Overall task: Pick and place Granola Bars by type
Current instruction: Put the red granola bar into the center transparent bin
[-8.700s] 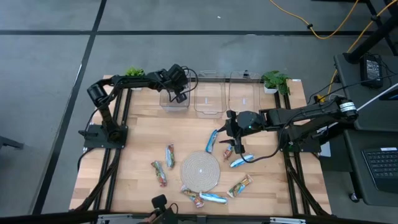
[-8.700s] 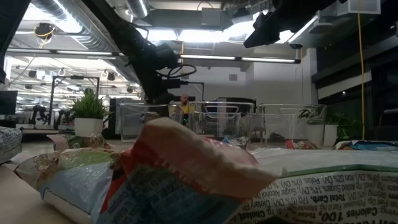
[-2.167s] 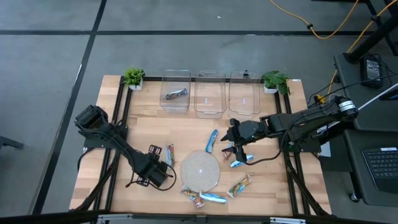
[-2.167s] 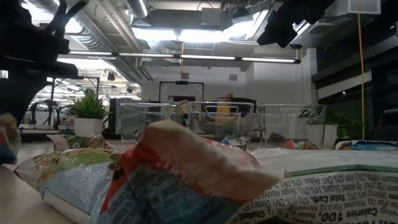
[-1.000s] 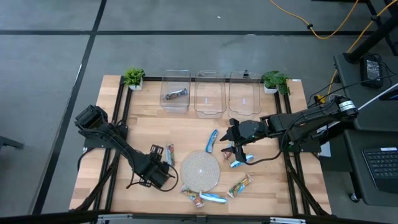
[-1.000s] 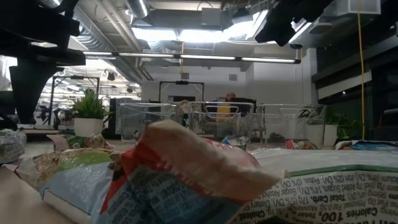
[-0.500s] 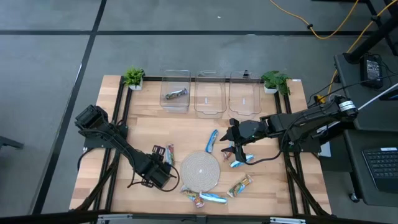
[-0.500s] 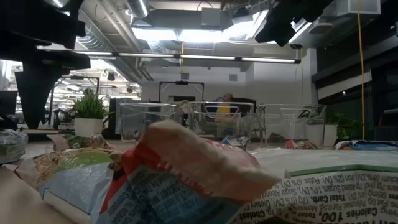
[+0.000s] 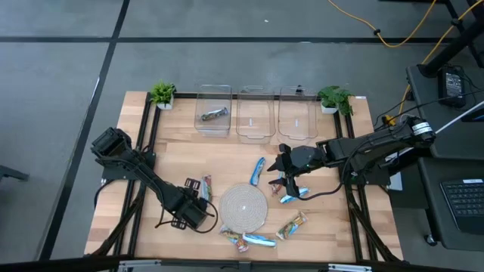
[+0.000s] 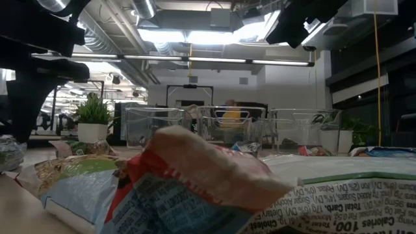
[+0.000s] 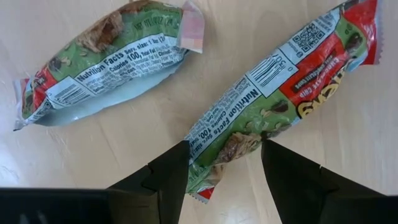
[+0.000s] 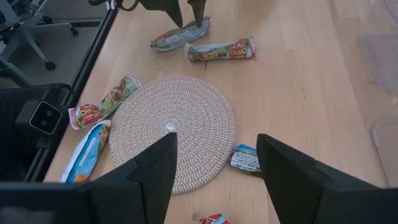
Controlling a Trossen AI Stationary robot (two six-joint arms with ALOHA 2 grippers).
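Observation:
My left gripper's fingers are down near the wood on either side of the green-and-red bar's lower end (image 11: 225,142), so it is time to close on the bar now.
My left gripper (image 9: 190,207) points down at the near left of the table. It is open, with a finger on either side of the lower end of a green-and-red granola bar (image 11: 280,87) that lies flat on the wood. A second green-and-red bar (image 11: 102,62) lies beside it. My right gripper (image 9: 286,181) hangs open above the table, right of the round woven mat (image 9: 243,208), with nothing between its fingers (image 12: 217,138). Blue bars (image 9: 258,169) (image 9: 291,195) lie near it. More bars (image 9: 291,225) (image 9: 257,240) lie along the mat's near side.
Three clear bins (image 9: 255,119) stand in a row at the far edge; the left one (image 9: 214,114) holds one grey bar. Small potted plants (image 9: 162,94) (image 9: 333,98) flank them. In the low view a red-and-blue wrapper (image 10: 195,182) fills the foreground.

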